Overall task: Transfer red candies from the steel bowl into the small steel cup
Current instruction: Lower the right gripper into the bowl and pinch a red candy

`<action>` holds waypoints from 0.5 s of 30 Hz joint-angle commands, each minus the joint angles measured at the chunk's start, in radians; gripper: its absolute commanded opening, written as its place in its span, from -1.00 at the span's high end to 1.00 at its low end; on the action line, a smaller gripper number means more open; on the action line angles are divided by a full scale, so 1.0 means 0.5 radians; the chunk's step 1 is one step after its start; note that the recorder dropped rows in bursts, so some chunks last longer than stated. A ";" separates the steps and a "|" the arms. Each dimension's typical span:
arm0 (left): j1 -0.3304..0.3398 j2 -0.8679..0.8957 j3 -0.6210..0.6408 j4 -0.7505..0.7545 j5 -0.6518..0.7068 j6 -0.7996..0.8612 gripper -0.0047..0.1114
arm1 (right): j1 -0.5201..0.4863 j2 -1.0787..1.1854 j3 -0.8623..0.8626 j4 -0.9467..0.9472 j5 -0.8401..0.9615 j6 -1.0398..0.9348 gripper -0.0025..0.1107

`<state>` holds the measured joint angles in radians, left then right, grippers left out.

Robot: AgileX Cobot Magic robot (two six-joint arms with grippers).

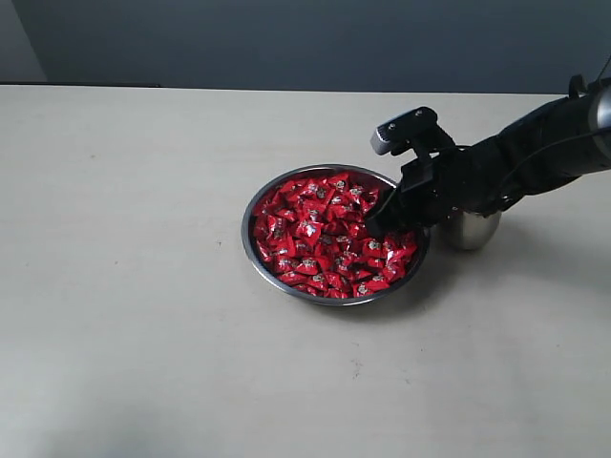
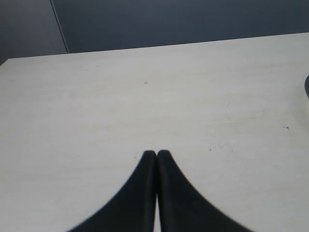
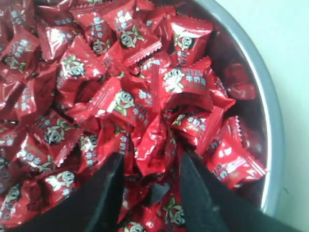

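Note:
The robot's right gripper should fill the small steel cup, so next it should grab a red candy by its crumpled wrapper (image 3: 155, 150).
The steel bowl (image 1: 246, 234) sits mid-table, heaped with red candies (image 1: 305, 234). My right gripper (image 1: 379, 225) reaches in from the right and is held just above the pile at the bowl's right side. In the right wrist view its black fingers (image 3: 108, 188) stand a candy's width apart, and the gripper (image 3: 150, 157) is still above a crumpled red candy (image 3: 152, 145) that shows through the gap. The bowl's rim (image 3: 271, 130) curves past close beside them. The small steel cup (image 1: 474, 229) stands just right of the bowl, partly behind my right arm. My left gripper (image 2: 156, 152) is shut on nothing, over bare table.
The pale tabletop (image 1: 124, 286) stretches wide to the left of and in front of the bowl. A dark wall (image 1: 286, 38) runs behind the table's far edge. A dark object (image 2: 306, 86) just shows at the edge of the left wrist view.

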<state>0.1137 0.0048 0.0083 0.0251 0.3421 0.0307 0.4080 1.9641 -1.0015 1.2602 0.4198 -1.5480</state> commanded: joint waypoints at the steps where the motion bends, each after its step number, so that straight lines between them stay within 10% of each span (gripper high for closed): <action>1: -0.011 -0.010 -0.017 0.004 -0.010 -0.003 0.91 | 0.003 0.000 -0.023 0.053 0.027 -0.023 0.29; 15: -0.011 -0.010 -0.017 0.004 -0.010 -0.003 0.91 | 0.003 0.000 -0.022 0.048 0.023 -0.023 0.59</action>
<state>0.1137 0.0048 0.0083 0.0251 0.3421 0.0307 0.4080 1.9641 -1.0087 1.2831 0.4240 -1.5543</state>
